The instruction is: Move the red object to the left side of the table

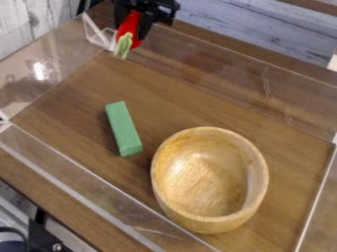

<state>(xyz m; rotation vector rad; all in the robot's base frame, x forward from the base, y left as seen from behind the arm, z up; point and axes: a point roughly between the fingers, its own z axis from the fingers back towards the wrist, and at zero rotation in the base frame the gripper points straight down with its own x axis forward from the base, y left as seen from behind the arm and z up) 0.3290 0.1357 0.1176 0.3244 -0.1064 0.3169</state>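
The red fruit's yellow-green stem [122, 46] hangs above the wood-grain table, so the robot's gripper should lower the fruit before letting go of it.
The red object [130, 31] is a small bright-red toy fruit with a yellow-green stem pointing down. It hangs above the far left part of the dark wood-grain table [224, 89]. My gripper [133, 24] comes in from the top edge, points steeply down and is shut on the fruit. Its black fingers [145, 10] cover the fruit's upper part. Much of the arm is out of frame.
A green rectangular block [125, 129] lies left of centre. A wooden bowl [162, 162] stands at the front right. Clear acrylic walls edge the table, with a clear angled piece [98, 32] at the far left corner beside the gripper.
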